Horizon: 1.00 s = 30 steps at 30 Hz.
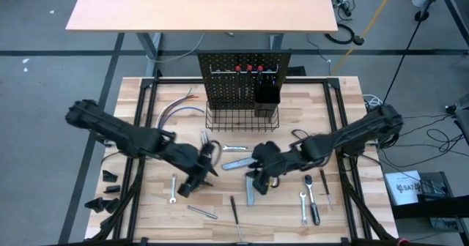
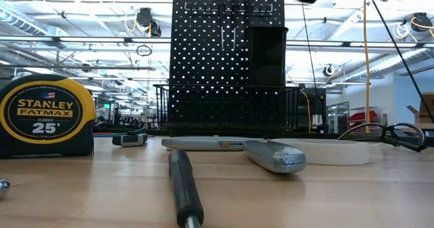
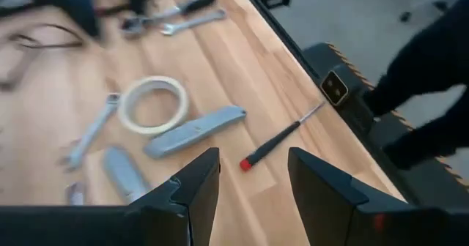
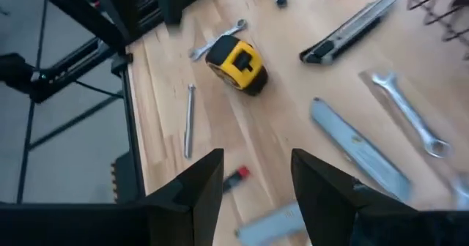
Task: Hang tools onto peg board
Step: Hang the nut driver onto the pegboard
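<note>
The red-tipped screwdriver needs to hang on the peg board, so my left gripper will grab it by its dark handle next.
The black peg board stands upright at the table's far middle, with a wire basket at its foot and a black cup holder. Tools lie flat on the wood: a yellow-black tape measure, a white tape roll, grey utility knives, silver wrenches and a red-tipped screwdriver. My left gripper hangs open above the table left of centre. My right gripper hangs open right of centre. Neither has anything between its fingers.
More wrenches and a screwdriver lie near the table's right front. A dark-handled screwdriver lies near the front edge. Loose cables lie left of the basket, and small black parts sit at the left edge. A second table stands beyond.
</note>
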Each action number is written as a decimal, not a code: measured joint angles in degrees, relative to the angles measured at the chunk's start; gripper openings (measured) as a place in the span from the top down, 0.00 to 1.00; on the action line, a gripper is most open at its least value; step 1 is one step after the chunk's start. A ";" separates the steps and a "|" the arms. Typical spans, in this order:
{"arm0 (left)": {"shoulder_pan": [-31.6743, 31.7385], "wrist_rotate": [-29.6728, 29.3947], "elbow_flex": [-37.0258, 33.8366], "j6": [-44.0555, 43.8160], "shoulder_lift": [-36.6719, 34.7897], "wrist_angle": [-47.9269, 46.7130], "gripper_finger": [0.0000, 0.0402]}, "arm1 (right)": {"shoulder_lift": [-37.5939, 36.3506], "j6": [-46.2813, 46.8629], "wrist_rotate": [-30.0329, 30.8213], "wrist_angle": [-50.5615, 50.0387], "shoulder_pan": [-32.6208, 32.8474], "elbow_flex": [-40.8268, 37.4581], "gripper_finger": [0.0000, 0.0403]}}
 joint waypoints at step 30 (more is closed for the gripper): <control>-0.67 5.12 19.20 29.22 37.83 -6.20 0.59 | -7.53 -9.03 -0.17 -19.07 4.50 0.00 0.62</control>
